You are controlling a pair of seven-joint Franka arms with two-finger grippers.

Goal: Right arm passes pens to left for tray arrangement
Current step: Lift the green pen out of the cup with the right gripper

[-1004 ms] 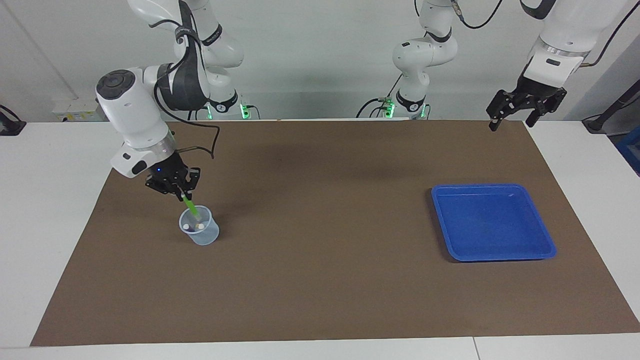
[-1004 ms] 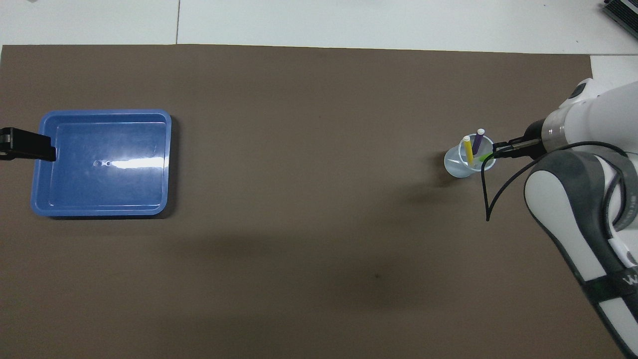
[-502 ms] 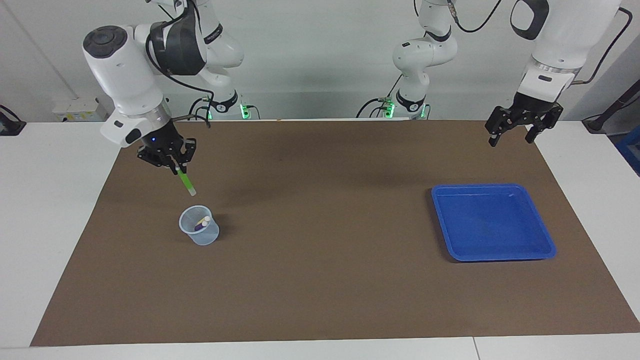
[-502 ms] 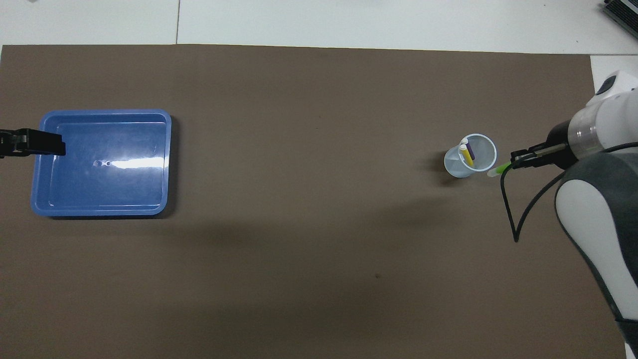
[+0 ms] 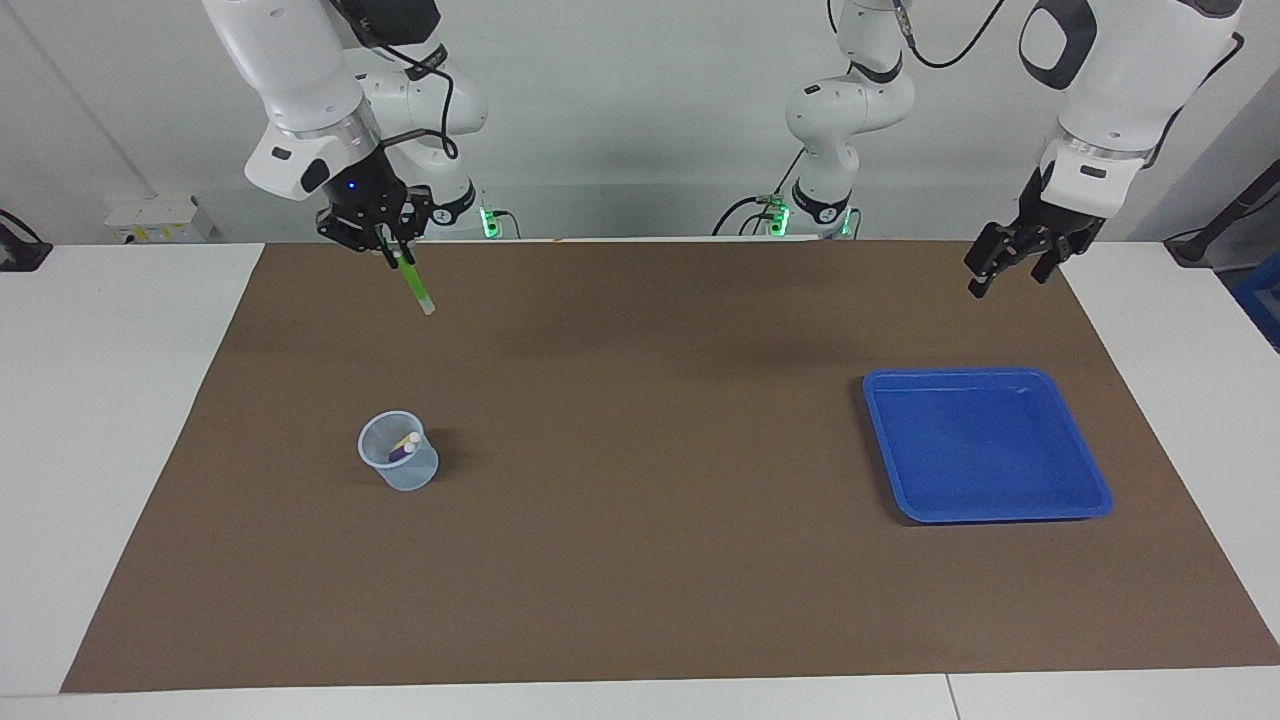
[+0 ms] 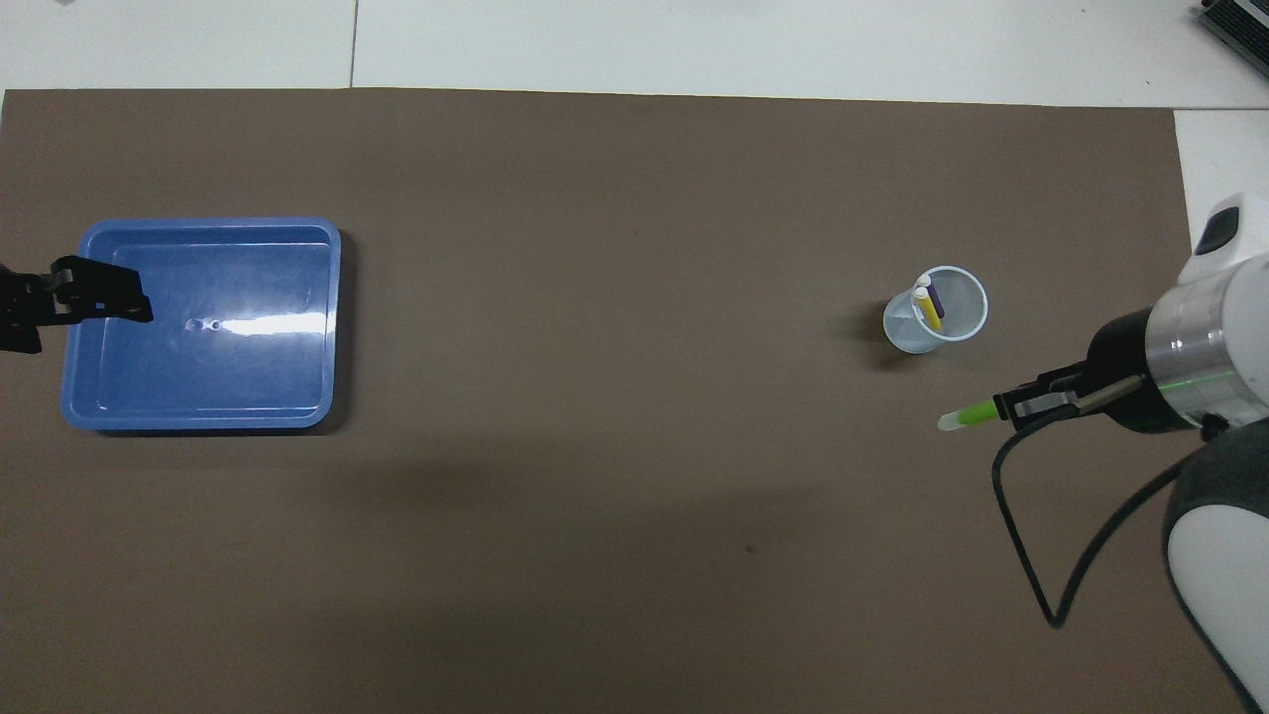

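Observation:
The left gripper grips the pen by its bare whitish end point(image 6: 959, 418) next, since my right gripper's fingers cover the top of the green pen.
My right gripper point(image 5: 388, 243) point(image 6: 1013, 409) is shut on the top of a green pen point(image 5: 413, 283) point(image 6: 972, 415), which hangs whitish end down, high over the mat toward the right arm's end. A yellow pen point(image 6: 930, 310) and a purple pen point(image 6: 933, 302) lean in a small translucent cup point(image 5: 399, 450) point(image 6: 934, 309) on the mat. The blue tray point(image 5: 985, 443) point(image 6: 203, 324) lies with nothing in it toward the left arm's end. My left gripper point(image 5: 1005, 262) point(image 6: 109, 297) hangs open in the air over the tray's edge.
A brown mat point(image 5: 640, 560) covers most of the white table point(image 5: 110, 380). Only the cup and the tray stand on it.
My right gripper has lifted the green pen out of the cup and carried it upward and away from the cup. The left gripper has drifted slightly toward the tray.

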